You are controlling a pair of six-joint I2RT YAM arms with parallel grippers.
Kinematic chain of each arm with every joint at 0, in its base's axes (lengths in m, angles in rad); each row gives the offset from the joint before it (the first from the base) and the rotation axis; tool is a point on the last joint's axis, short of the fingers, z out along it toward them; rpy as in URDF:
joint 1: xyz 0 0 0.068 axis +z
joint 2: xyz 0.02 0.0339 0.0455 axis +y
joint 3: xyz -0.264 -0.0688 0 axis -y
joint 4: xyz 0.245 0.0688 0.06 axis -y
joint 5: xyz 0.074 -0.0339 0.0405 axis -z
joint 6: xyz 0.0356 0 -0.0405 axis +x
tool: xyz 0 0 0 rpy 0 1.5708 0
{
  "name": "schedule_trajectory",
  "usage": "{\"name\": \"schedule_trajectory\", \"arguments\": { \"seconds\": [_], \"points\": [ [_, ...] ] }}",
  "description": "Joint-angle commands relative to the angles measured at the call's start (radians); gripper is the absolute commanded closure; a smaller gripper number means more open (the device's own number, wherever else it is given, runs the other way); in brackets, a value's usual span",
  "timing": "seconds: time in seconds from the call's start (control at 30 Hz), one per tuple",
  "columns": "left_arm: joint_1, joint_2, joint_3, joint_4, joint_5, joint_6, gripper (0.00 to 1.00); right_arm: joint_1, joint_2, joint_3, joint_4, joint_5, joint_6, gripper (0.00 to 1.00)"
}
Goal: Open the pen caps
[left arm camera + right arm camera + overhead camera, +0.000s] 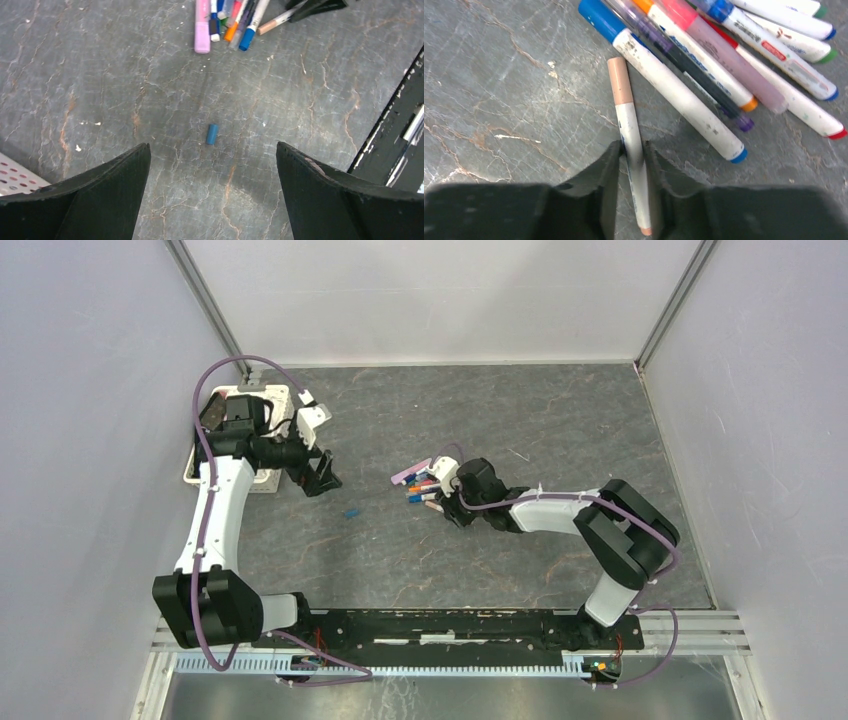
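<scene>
The left gripper should next grab the pen by its beige cap (620, 80) to open it, and the pen's white body (630, 125) is left to the right gripper.
A pile of white-barrelled pens (724, 60) with coloured caps lies mid-table (420, 480). One pen with a beige cap (619, 80) lies apart from the pile at its near side. My right gripper (632, 147) is down on the table, its fingers pressed against both sides of that pen's white barrel (630, 125), behind the cap. A loose blue pen cap (212, 134) lies alone on the table (351, 512). My left gripper (212, 150) hovers just short of it, wide open and empty, left of the pile (322, 480).
A white perforated tray (197, 462) sits at the far left under the left arm. The black base rail (450, 625) runs along the near edge. Grey walls enclose the marbled grey table on three sides.
</scene>
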Motion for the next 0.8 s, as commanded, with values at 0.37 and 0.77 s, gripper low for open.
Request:
{"name": "schedule_trajectory", "arguments": {
  "seconds": [0.37,0.77],
  "points": [
    [-0.038,-0.007,-0.083,-0.186,0.207,0.361,0.00,0.013,0.015,0.053,-0.104,-0.316,0.012,1.00],
    [-0.236,-0.103,-0.286,-0.127,0.189,0.460,0.00,0.014,0.055,0.239,-0.102,-0.775,0.167,1.00]
  ]
}}
